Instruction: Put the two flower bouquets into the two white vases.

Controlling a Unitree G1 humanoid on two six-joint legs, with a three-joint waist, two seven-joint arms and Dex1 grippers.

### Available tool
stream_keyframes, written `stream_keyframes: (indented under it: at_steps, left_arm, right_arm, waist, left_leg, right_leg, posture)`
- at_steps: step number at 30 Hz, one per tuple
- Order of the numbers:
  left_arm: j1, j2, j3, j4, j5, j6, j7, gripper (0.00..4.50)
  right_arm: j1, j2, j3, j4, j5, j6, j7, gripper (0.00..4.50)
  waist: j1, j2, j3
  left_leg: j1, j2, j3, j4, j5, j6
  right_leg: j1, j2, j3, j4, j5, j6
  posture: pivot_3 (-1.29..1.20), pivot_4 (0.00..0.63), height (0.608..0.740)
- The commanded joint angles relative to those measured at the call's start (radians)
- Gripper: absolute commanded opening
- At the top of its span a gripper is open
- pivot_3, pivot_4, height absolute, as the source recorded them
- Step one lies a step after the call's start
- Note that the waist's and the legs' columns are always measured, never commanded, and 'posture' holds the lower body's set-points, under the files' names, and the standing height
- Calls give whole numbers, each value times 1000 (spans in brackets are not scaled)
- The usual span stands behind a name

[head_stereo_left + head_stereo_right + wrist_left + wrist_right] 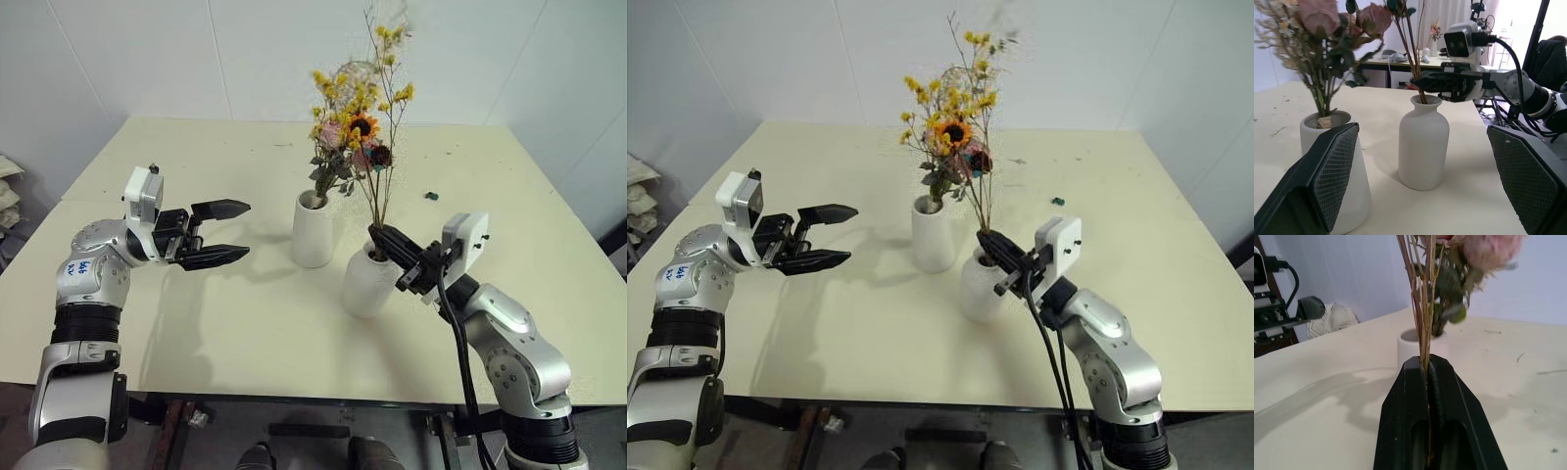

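The stems in my right gripper run down into the round vase's neck (375, 257), so the yellow-orange bouquet (370, 96) would stand there. It is time for my right gripper to open now.
The taller white vase (313, 233) stands mid-table with the pink rose bouquet (336, 140) upright in it. Just right of it and nearer me is the shorter bottle-shaped vase (368, 283). The thin stems of the yellow-orange bouquet (370, 96) run down into its narrow neck. My right gripper (384, 238) is shut on those stems just above the neck, and the right wrist view shows the stems (1425, 308) pinched between its fingers. My left gripper (245, 229) hovers open to the left of the taller vase, pointing at it, with nothing between its fingers (1327, 171).
The cream table (196, 323) has bare room in front and on the left. A small dark scrap (430, 195) lies at the right, behind the vases. A white wall stands close behind the table's far edge.
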Motion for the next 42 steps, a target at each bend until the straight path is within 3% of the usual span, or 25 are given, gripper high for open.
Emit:
stream_keyframes:
  at_steps: [1,4,14,15,27,34,42]
  left_arm:
    - [-25,3,13,-17,-9,-8,-53,4500]
    - [-35,0,10,-7,-6,-10,-54,4500]
    - [-59,-14,1,15,3,-14,-60,4500]
    - [-62,-15,0,20,5,-16,-61,4500]
    - [-82,-33,-8,56,10,-35,-74,4500]
    - [-89,-20,0,107,33,-73,-69,4500]
    - [-115,11,4,208,137,-118,43,4500]
  right_arm:
    - [10,5,5,-19,-3,-30,11,260]
    - [25,2,-1,-34,7,-27,12,970]
    - [94,-88,-52,-167,67,28,15,4324]
    - [98,-103,-57,-180,72,37,15,4445]
    - [209,-324,-160,-306,130,137,64,4445]
    - [451,-507,-498,-318,176,193,191,4445]
    - [505,-575,-719,-227,227,194,318,4445]
  waist:
    - [0,0,0]
    - [1,0,0]
    - [2,0,0]
    - [2,0,0]
    - [5,0,0]
    - [7,-1,0]
    - [4,-1,0]
  left_leg:
    - [0,0,0,0,0,0]
    - [0,0,0,0,0,0]
    - [0,0,0,0,0,0]
    - [0,0,0,0,0,0]
    - [-1,0,0,0,0,0]
    - [-1,0,0,1,-1,1]
    - [0,1,5,2,-1,1]
  right_leg:
    - [0,0,0,0,0,0]
    - [0,0,0,0,0,0]
    - [0,0,0,-1,0,0]
    - [0,0,0,-1,0,0]
    - [1,0,0,-2,0,0]
    - [2,0,0,-5,0,0]
    - [3,0,1,-10,-1,-4]
  posture:
    - [0,150,740]
    - [0,150,740]
    - [0,150,740]
    - [0,150,740]
    - [0,150,740]
    - [0,150,740]
    - [0,150,740]
